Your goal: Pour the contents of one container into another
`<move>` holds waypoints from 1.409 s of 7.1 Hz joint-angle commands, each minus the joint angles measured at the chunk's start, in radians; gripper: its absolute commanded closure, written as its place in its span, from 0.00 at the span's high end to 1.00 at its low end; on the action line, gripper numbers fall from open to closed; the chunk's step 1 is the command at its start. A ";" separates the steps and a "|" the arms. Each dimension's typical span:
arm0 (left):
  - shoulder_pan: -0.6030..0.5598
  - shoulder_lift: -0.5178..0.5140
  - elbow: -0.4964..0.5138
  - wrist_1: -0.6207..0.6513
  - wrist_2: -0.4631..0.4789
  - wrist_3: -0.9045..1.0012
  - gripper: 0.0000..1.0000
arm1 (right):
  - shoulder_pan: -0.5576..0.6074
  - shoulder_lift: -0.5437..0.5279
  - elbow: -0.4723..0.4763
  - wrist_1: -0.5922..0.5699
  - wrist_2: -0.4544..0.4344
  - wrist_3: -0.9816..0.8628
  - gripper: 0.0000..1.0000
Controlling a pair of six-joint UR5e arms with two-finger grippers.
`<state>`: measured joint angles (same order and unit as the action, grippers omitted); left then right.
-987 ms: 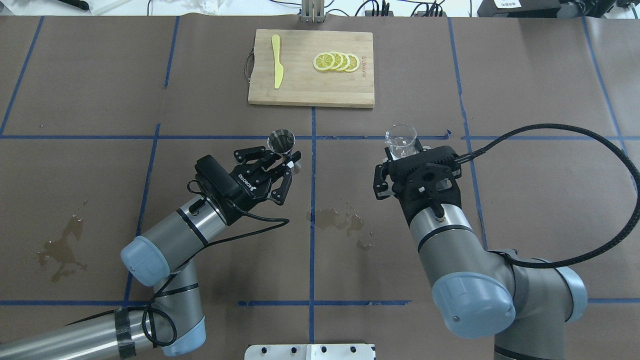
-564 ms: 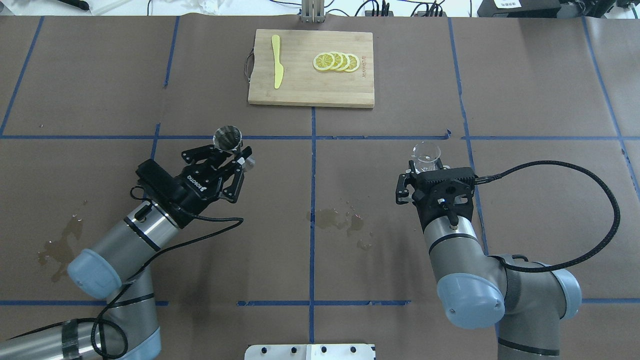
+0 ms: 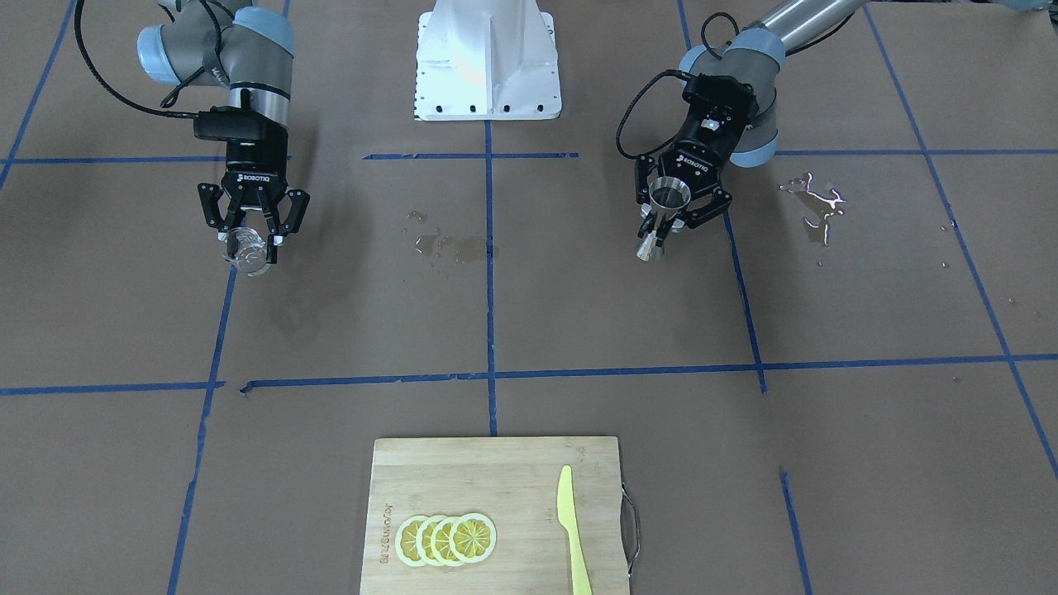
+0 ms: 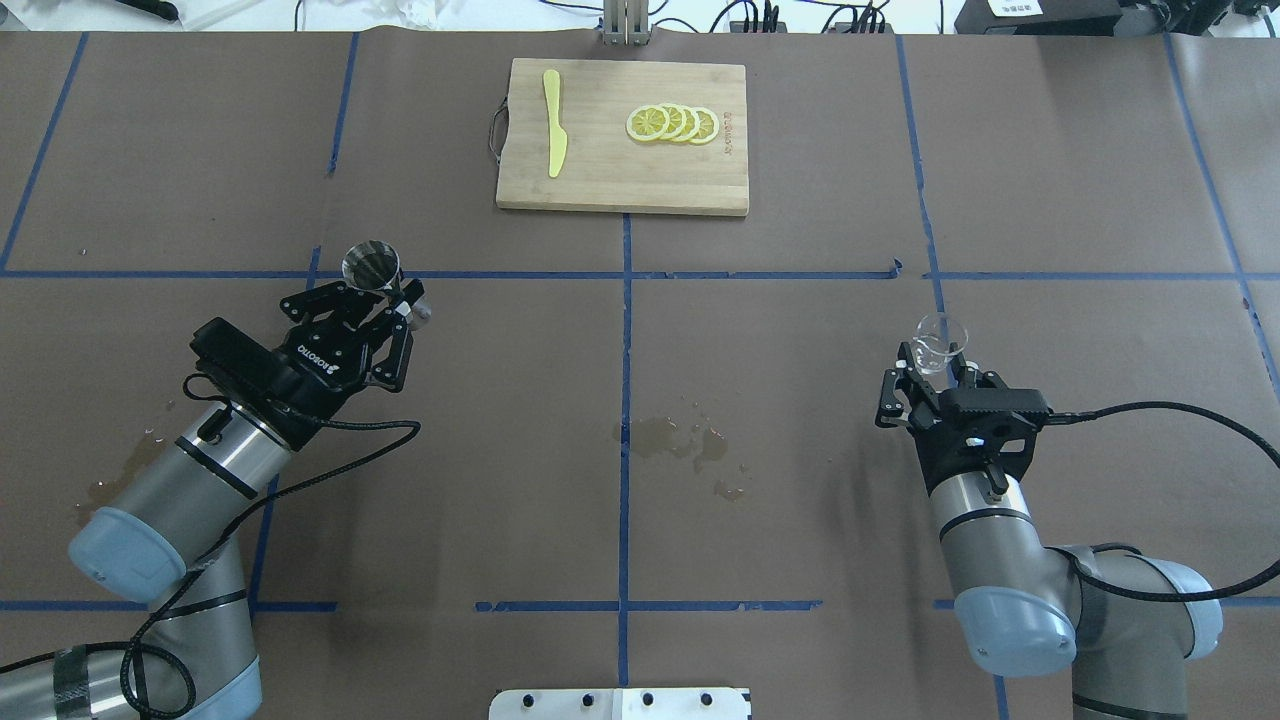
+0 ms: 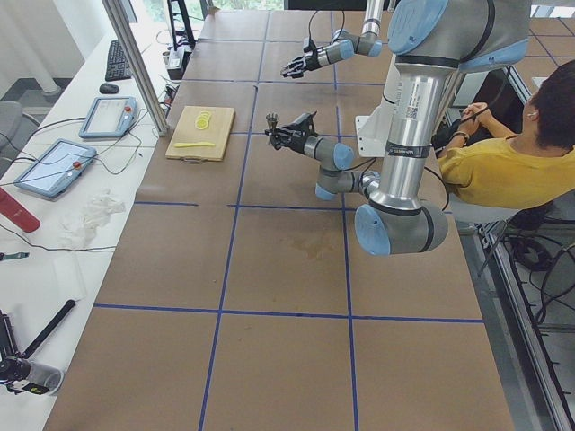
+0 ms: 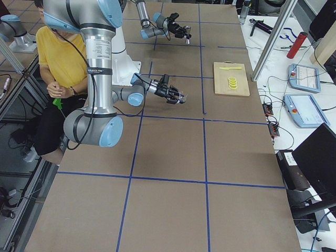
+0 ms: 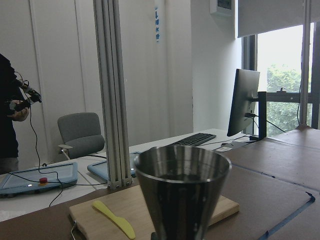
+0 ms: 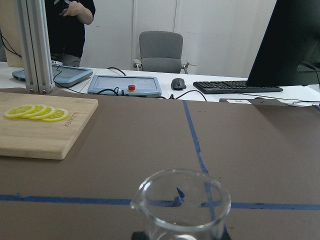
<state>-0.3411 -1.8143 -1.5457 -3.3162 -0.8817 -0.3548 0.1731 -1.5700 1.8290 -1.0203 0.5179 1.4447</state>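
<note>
The glass cup's base (image 3: 254, 266) hangs above the paper, apart from the cup's shadow, so my right gripper should keep hold of the cup and lower it about 6 cm first, until it rests on the tabletop. Only then should it let go.
My left gripper (image 4: 388, 300) is shut on the waist of the silver jigger (image 4: 371, 265), which it holds upright above the table's left half. Seen from across the table, the jigger (image 3: 666, 207) hangs clear of the paper. Its upper cone (image 7: 182, 187) shows at the lower middle of the left wrist view; I cannot tell what is in it. Over the right half, my right gripper (image 4: 938, 368) is shut on the clear glass cup (image 4: 940, 338), upright and looking empty. The cup's rim and pour lip (image 8: 180, 202) show at the bottom of the right wrist view. The two containers are far apart.
A wooden cutting board (image 4: 600, 180) with lemon slices (image 4: 672, 123) and a yellow knife (image 4: 553, 125) lies at the far middle. Brown puddles mark the paper at the centre (image 4: 680, 440) and near left (image 4: 125, 490). A seated person (image 5: 512, 171) is beside the table.
Both arms have drawn apart. The left gripper carried the jigger leftward, and the right gripper carried the glass cup rightward and nearer the robot. Both grips stayed shut.
</note>
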 commanded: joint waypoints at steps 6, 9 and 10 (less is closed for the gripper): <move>-0.016 0.001 -0.001 0.003 0.006 -0.001 0.00 | -0.099 -0.012 -0.182 0.098 -0.108 0.042 0.07; -0.018 -0.002 -0.002 0.003 0.006 -0.001 0.00 | -0.124 -0.013 -0.274 0.258 -0.159 0.052 0.74; -0.018 -0.002 -0.005 0.003 0.006 -0.001 0.00 | -0.125 -0.013 -0.296 0.326 -0.162 0.031 0.99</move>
<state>-0.3584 -1.8154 -1.5482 -3.3136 -0.8759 -0.3559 0.0531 -1.5829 1.5749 -0.7867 0.3632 1.4909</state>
